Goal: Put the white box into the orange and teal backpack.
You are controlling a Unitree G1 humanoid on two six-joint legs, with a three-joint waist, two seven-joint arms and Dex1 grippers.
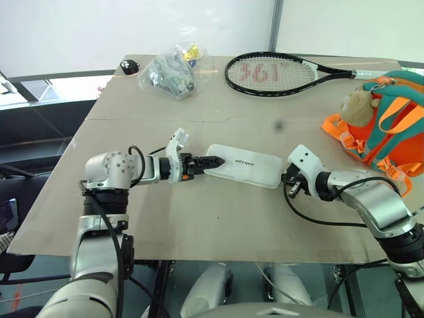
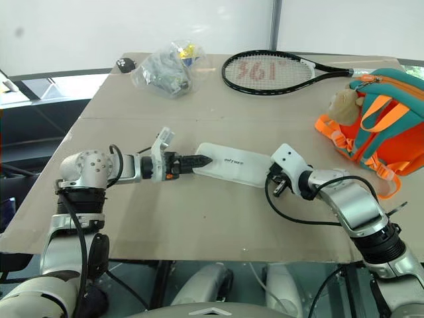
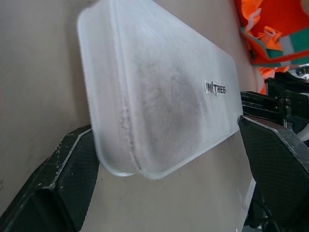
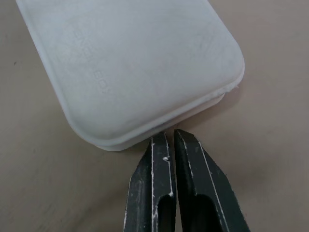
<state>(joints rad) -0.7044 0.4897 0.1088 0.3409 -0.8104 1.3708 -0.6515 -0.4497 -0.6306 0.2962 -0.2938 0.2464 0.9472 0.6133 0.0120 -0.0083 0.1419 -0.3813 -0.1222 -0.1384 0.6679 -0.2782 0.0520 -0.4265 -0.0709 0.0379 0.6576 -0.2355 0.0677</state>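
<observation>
My left gripper grabs the box by its short rounded end (image 1: 211, 159) next, to load the white box into the backpack (image 1: 391, 126).
The white box (image 1: 244, 165) lies flat on the table's middle, dark lettering on top. My left gripper (image 1: 213, 161) reaches in from the left and is open. In the left wrist view its fingers (image 3: 67, 179) straddle the box's (image 3: 159, 96) near end. My right gripper (image 1: 286, 179) is at the box's other end, shut with nothing held. In the right wrist view its fingertips (image 4: 164, 145) meet the box's (image 4: 130, 63) rounded edge. The orange and teal backpack (image 1: 391, 126) lies at the table's right edge, beyond the right arm, with a tan plush toy (image 1: 358, 106) on it.
A tennis racket (image 1: 278, 73) lies at the back of the table (image 1: 199, 225). A clear plastic bag of small items (image 1: 169, 73) and a small black object (image 1: 129, 65) sit at the back left. Bare tabletop lies between the box and the backpack.
</observation>
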